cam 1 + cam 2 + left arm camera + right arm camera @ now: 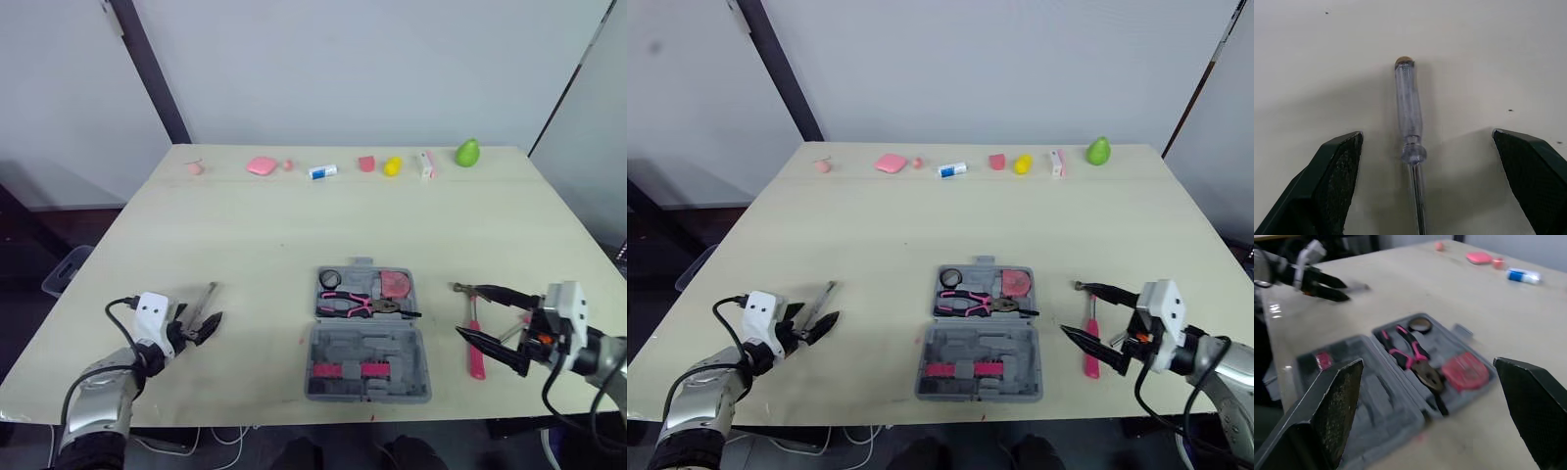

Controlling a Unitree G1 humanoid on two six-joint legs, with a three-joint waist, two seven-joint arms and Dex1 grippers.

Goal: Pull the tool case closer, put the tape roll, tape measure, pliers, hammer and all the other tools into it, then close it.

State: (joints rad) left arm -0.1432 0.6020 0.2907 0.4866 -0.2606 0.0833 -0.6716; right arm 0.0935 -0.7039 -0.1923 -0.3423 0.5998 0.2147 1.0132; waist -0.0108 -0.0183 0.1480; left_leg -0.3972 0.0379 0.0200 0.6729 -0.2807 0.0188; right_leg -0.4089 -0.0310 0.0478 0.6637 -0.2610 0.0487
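The screwdriver needs to go into the tool case. My left gripper should grab the screwdriver next by its clear handle [1409, 103].
The grey tool case [368, 364] lies open at the table's front centre. Its far half holds a black tape roll [329, 279], pink-handled pliers [355, 305] and a red tape measure [396, 285]. Right of the case lies a pink-handled hammer [475, 345]. My right gripper [468, 311] is open, well above the table, with no hammer between its fingers. At the front left lies a screwdriver [1409, 115] with a clear handle. My left gripper [1426, 133] is open around its shaft, fingers apart from it.
Along the table's far edge stands a row of small items: pink pieces [262, 165], a blue-and-white tube [322, 171], a red block [366, 164], a yellow piece [392, 165], a white box [425, 164] and a green pear [467, 153]. Both grippers are close to the front edge.
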